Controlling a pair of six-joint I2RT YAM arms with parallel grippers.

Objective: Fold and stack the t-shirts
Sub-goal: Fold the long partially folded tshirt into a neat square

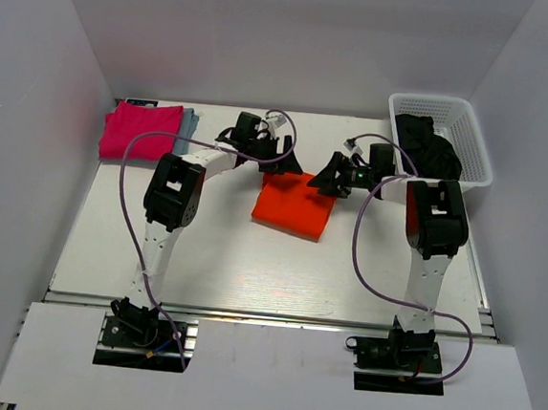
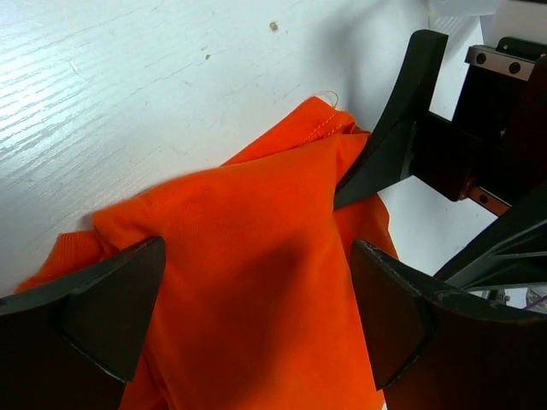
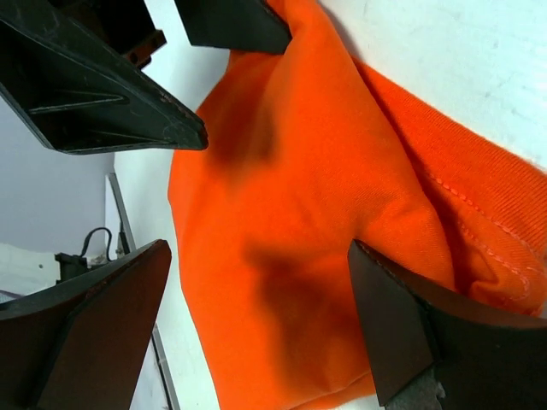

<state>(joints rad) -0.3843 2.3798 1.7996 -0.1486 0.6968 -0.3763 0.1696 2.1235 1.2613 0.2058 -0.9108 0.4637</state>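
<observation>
I need to stack the orange t-shirt still folded, so my left gripper should next pick it up, layers together, by its edge facing the magenta-pink t-shirt.
The folded bright orange t-shirt (image 1: 295, 205) lies on the table at the middle. My left gripper (image 1: 283, 164) is open over its far left corner, jaws wide apart above the cloth (image 2: 256, 282). My right gripper (image 1: 332, 179) is open over its far right corner, jaws spread over the cloth (image 3: 291, 231). Neither holds anything. The magenta-pink t-shirt (image 1: 141, 131) lies folded at the far left on the light blue-grey one (image 1: 190, 121). Dark black t-shirts (image 1: 428, 147) lie in the basket.
The white lattice basket (image 1: 472, 136) stands at the far right corner. White walls enclose the table on three sides. The right gripper's fingers (image 2: 385, 145) show in the left wrist view, close to the left gripper.
</observation>
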